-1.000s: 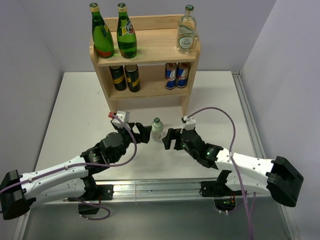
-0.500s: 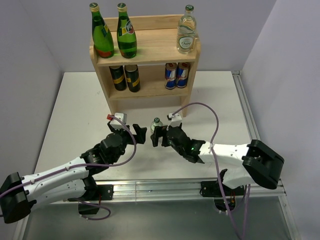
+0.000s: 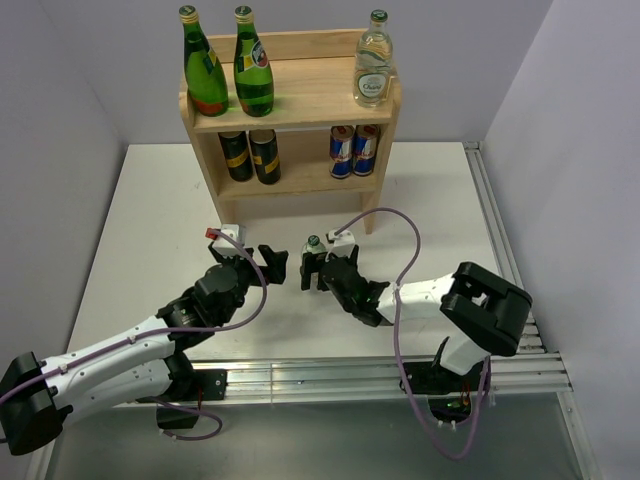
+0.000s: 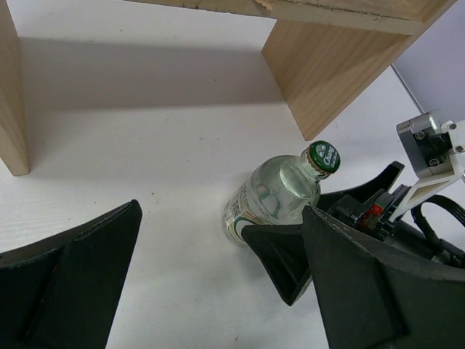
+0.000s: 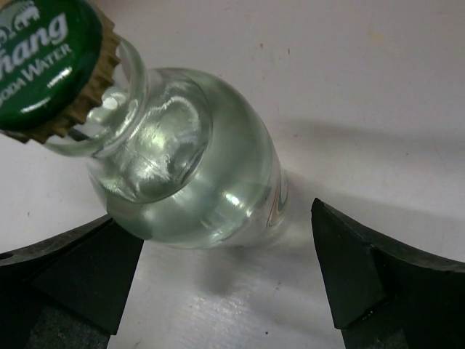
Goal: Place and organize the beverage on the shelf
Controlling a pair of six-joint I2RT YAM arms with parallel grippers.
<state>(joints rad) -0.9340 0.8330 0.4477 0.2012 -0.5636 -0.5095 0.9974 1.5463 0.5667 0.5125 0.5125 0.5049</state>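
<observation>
The base of the bottle should stay free to stand on the shelf's top board. My right gripper should next grab the clear glass bottle [image 5: 196, 167] by its lower body [image 5: 232, 193].
A small clear glass bottle [image 3: 313, 246] with a green cap stands on the white table in front of the light-wood shelf [image 3: 300, 100]. My right gripper [image 3: 314, 272] is open, with its jaws on either side of the bottle's lower body. In the right wrist view the bottle [image 5: 196, 167] sits between the fingers [image 5: 378, 276]; the left finger is close against it and the right one stands apart. My left gripper [image 3: 276, 265] is open and empty just left of the bottle. In the left wrist view the bottle [image 4: 280, 193] shows ahead, toward my right finger [image 4: 378, 291].
The shelf's top board holds two green bottles [image 3: 205, 65] [image 3: 253, 65] on the left and a clear bottle [image 3: 372, 70] on the right. The lower tier holds two dark cans [image 3: 250, 155] and two blue-red cans [image 3: 354, 150]. The gap between the shelf's legs is just behind the bottle.
My right gripper has moved left, from beside the small bottle to around it. My left gripper has drawn back a little to the left, away from the bottle.
</observation>
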